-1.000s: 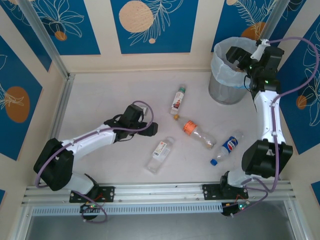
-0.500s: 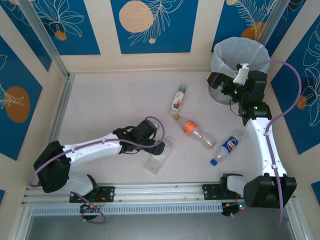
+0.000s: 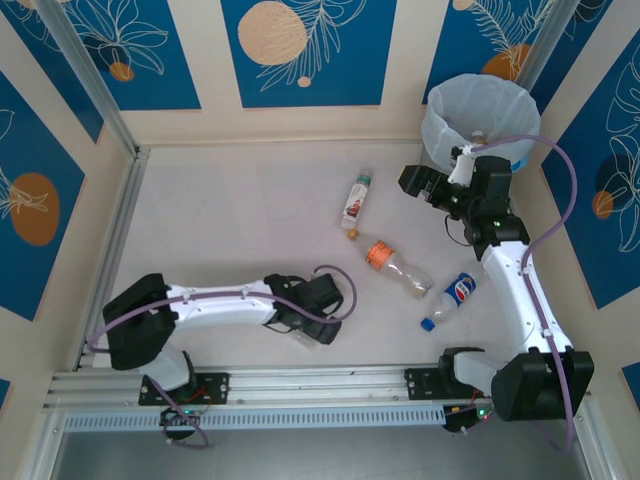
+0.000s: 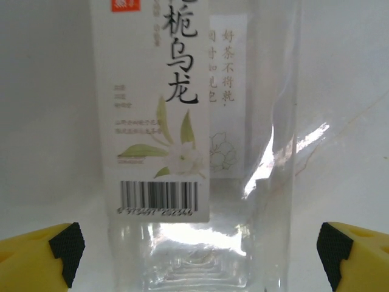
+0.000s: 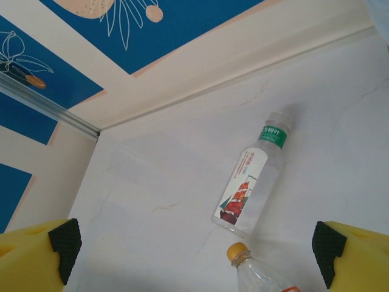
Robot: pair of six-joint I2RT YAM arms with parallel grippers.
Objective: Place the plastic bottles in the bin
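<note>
My left gripper's fingers are above the bottle (image 4: 199,250) and would miss it if they closed now. My left gripper should move down before it closes on the bottle.
Four plastic bottles lie on the table. A square clear one with a white label (image 3: 303,336) (image 4: 158,121) lies between the spread fingers of my left gripper (image 3: 322,318) (image 4: 197,255), which is open and straddles its base. A red-and-white labelled bottle with a green band (image 3: 355,203) (image 5: 249,188), an orange-capped one (image 3: 397,265) (image 5: 237,250) and a blue-labelled one (image 3: 452,297) lie toward the right. My right gripper (image 3: 412,183) (image 5: 194,246) hangs open and empty, left of the bin (image 3: 478,115), looking down at the green-banded bottle. The bin is grey with a pale bag.
Blue-and-cream patterned walls (image 3: 300,50) close in the back and sides. An aluminium rail (image 3: 120,220) runs along the left edge and another (image 3: 320,385) along the front by the arm bases. The left half of the table is bare.
My left gripper has swung toward the front and right, dropping over the white-labelled bottle. My right gripper has pulled back from above the bin, leftward and lower.
</note>
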